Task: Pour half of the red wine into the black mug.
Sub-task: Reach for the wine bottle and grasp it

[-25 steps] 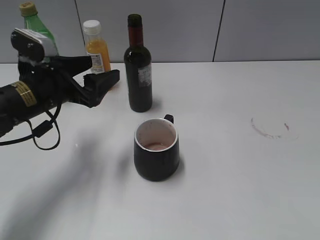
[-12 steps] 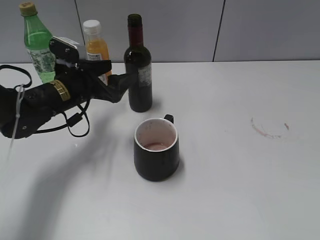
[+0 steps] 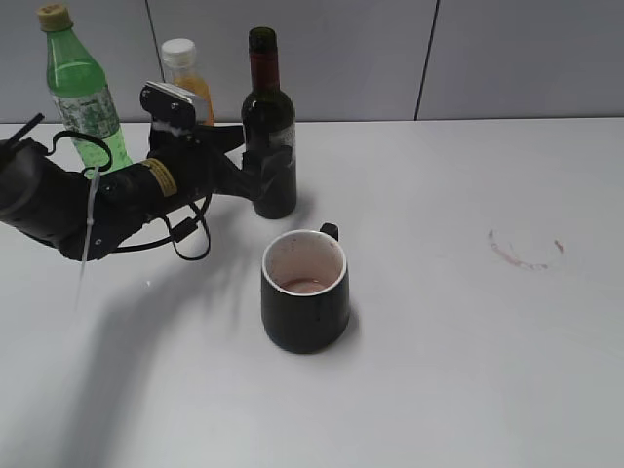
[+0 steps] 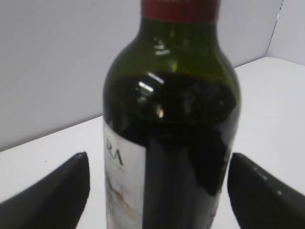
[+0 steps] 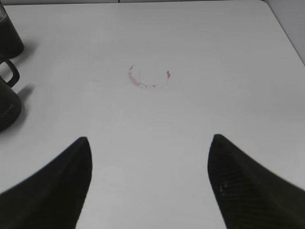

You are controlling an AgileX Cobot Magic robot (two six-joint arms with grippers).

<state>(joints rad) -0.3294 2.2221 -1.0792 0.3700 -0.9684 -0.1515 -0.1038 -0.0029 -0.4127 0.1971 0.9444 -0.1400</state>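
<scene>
The wine bottle has most of its bulk below a slim foil neck (image 3: 264, 66). My left gripper will next grab the bottle by its wide lower body (image 3: 274, 177) to pour.
The dark-green wine bottle (image 3: 270, 146) with a maroon foil neck and white-grey label stands upright at the back of the table, uncapped. My left gripper (image 3: 261, 168) is open with its fingers either side of the bottle's lower body. In the left wrist view the bottle (image 4: 171, 119) fills the space within the gripper (image 4: 157, 167), with a gap at each finger. The black mug (image 3: 305, 302) stands in front of the bottle, with a little reddish liquid at its bottom. It shows at the left edge of the right wrist view (image 5: 7, 107). My right gripper (image 5: 150, 148) is open and empty above bare table.
A green plastic bottle (image 3: 78, 93) and an orange juice bottle (image 3: 185, 83) stand at the back left, behind my left arm. A reddish ring stain (image 3: 526, 252) marks the table on the right and shows in the right wrist view (image 5: 150, 78). A grey wall closes off the back.
My left arm has swung right and forward from the left edge until its open fingers sit around the wine bottle. The bottle and the mug have not moved.
</scene>
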